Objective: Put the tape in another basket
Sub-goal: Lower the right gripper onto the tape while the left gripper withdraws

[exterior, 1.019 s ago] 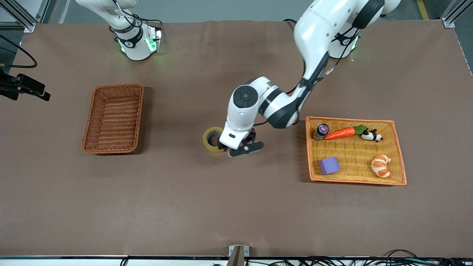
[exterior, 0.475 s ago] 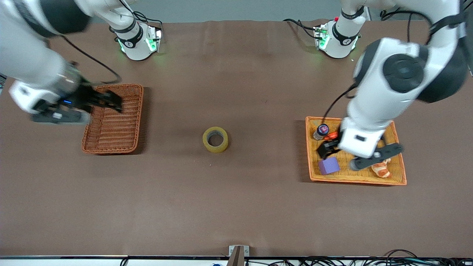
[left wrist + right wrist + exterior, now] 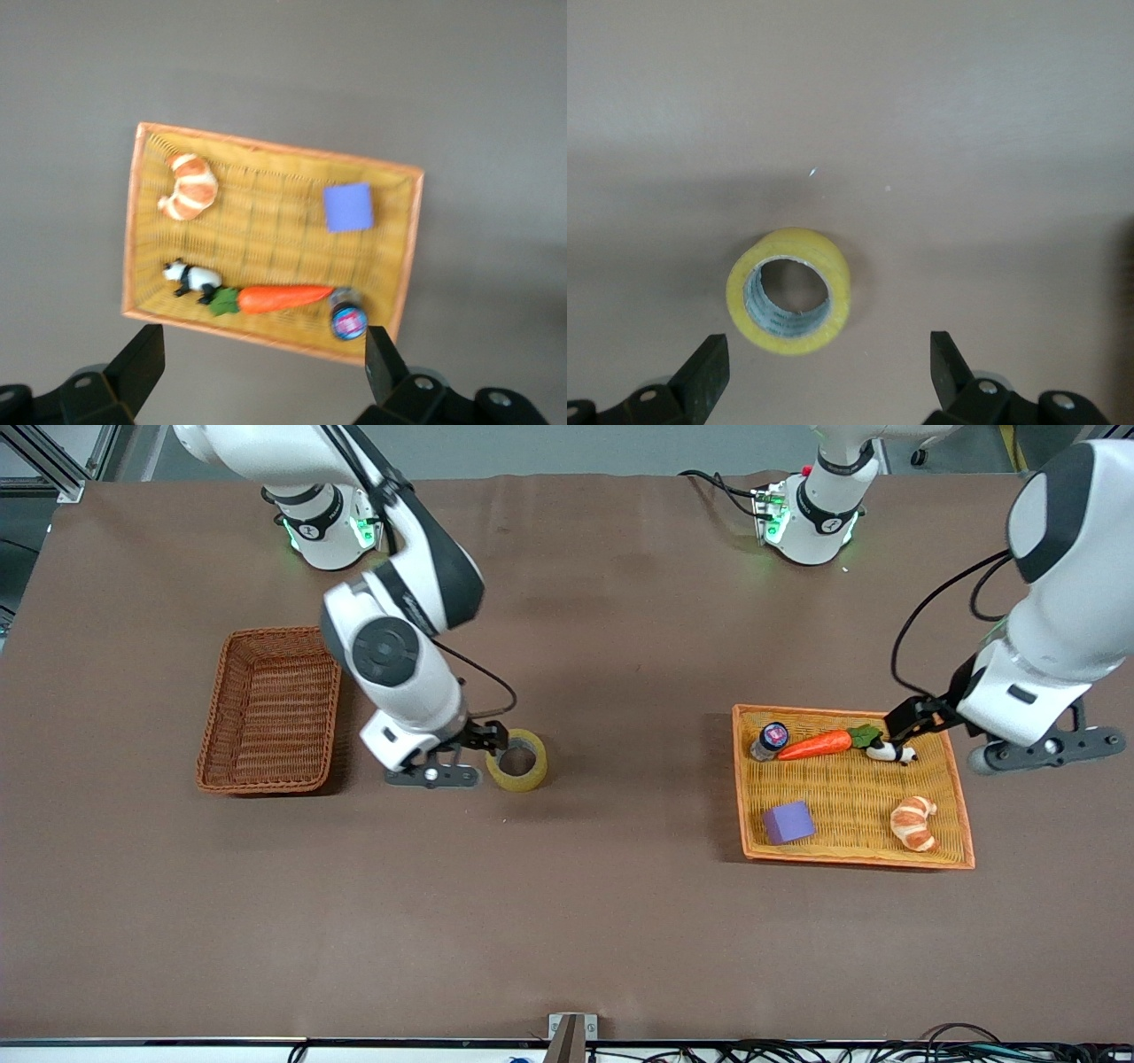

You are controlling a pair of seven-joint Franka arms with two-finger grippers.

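The tape is a wide ring around an open core (image 3: 517, 762), so my right gripper will next pick it up by its narrow ring wall (image 3: 494, 767) to move it.
The tape (image 3: 516, 759), a yellowish ring with a grey core, lies flat on the brown table between the two baskets. It also shows in the right wrist view (image 3: 788, 304). My right gripper (image 3: 447, 758) is low beside the tape, on the side toward the dark reddish-brown wicker basket (image 3: 270, 708). It is open and empty (image 3: 824, 372), and the tape is just ahead of its fingers, not between them. The basket holds nothing. My left gripper (image 3: 985, 732) hangs open and empty (image 3: 261, 372) over the edge of the orange-yellow tray (image 3: 850, 860) at the left arm's end.
The flat tray (image 3: 140, 221) holds a carrot (image 3: 815, 744), a small jar (image 3: 771, 739), a panda toy (image 3: 890, 752), a croissant (image 3: 913, 823) and a purple cube (image 3: 788, 822). Both robot bases stand along the table's edge farthest from the front camera.
The left gripper left the tape on the table and swung away to the tray's edge. The right gripper came from the wicker basket to beside the tape. The tape has not moved.
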